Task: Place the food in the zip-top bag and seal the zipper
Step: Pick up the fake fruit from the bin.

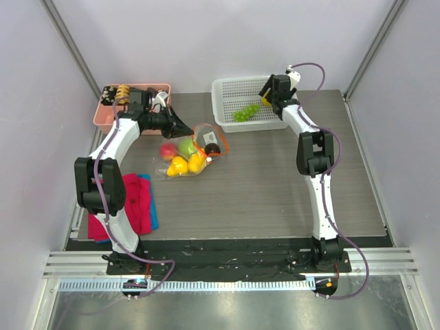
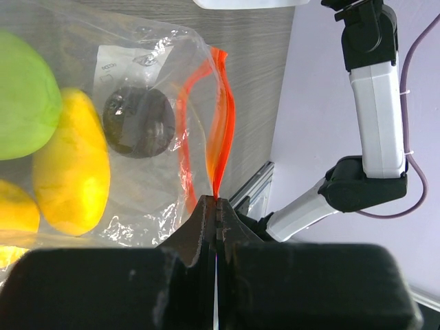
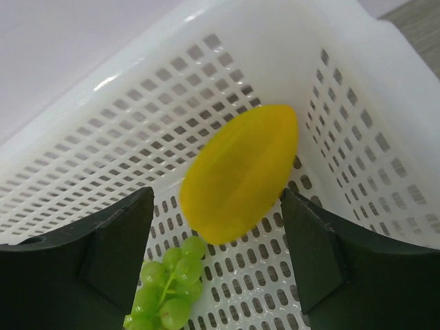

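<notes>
The right gripper grabs the yellow star fruit's sides at the near end next, which leaves the loose star fruit's far end to enter the bag (image 1: 185, 159).
The clear zip-top bag (image 1: 185, 159) lies left of centre and holds a red apple (image 1: 167, 150), a green apple (image 1: 187, 146), two lemons (image 1: 177, 166) and a dark plum (image 1: 212, 148). My left gripper (image 1: 188, 130) is shut on the bag's orange-red zipper (image 2: 223, 124) at its end; its tips (image 2: 216, 206) pinch the strip. The plum (image 2: 137, 122) and a lemon (image 2: 72, 172) show through the plastic. My right gripper (image 1: 268, 97) is open over the white basket (image 1: 227, 93). A loose yellow star fruit lies between and beyond its fingers (image 3: 120, 240), untouched. Green grapes (image 3: 165, 292) lie beside it.
A pink bin (image 1: 103, 118) with brown snack pieces (image 1: 122, 91) stands at the back left behind my left arm. A red-pink cloth (image 1: 137, 203) on a blue one lies at the near left. Walls close in the table on three sides.
</notes>
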### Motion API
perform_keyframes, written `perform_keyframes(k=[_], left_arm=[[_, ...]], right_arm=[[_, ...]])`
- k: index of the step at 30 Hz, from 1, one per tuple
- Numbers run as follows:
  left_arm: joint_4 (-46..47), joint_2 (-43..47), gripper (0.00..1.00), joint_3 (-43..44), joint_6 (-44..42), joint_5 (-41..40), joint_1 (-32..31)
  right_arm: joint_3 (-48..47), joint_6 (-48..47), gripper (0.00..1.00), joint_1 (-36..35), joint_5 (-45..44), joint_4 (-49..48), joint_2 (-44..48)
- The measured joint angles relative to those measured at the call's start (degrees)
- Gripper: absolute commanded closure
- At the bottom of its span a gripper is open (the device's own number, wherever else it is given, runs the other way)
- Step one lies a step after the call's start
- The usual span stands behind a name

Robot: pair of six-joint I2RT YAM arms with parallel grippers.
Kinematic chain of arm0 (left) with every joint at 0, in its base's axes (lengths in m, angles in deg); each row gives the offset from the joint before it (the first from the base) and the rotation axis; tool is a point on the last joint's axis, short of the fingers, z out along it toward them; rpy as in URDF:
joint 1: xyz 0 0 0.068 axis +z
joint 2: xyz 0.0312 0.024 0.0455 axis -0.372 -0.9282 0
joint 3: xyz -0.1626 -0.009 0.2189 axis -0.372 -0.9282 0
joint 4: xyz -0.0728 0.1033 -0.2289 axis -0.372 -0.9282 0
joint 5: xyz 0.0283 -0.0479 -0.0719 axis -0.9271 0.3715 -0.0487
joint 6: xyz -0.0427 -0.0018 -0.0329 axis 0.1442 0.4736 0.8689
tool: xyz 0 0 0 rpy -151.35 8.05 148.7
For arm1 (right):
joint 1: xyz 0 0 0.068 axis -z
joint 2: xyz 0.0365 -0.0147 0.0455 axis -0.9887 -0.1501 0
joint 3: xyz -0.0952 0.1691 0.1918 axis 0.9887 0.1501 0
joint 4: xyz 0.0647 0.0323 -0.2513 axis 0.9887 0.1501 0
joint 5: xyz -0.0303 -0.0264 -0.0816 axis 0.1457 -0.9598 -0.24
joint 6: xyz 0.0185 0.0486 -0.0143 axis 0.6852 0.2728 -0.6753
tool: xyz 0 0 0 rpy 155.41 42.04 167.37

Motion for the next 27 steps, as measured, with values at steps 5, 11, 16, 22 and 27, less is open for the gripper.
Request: perform_keyframes(k=[5,11,16,22,27], left_arm=[[0.02,-0.98,1.00,0.00,0.02,-0.02,0.00],[0.15,-1.77,1.00,0.02,0.07,0.00,0.22],[0.15,-1.90,1.00,0.02,0.04,-0.02,0.76],[-0.09,-2.12,1.00,0.42,0.00,-0.02,1.33],[-0.09,-2.54,1.00,0.83,-0.07,-0.02,1.55]], right_arm=[[0.00,4.15,0.20,0.11,-3.13,0.31,-1.03],[-1.53,7.89,0.17,0.15,-5.29,-0.46,-3.10],[-2.84,9.33,0.04,0.11,-6.10,-2.29,-4.63],[-1.73,9.01,0.32,0.15,-2.58,-5.49,-5.49],[0.72,9.49,0.26,0.81,3.39,-9.29,-4.68]])
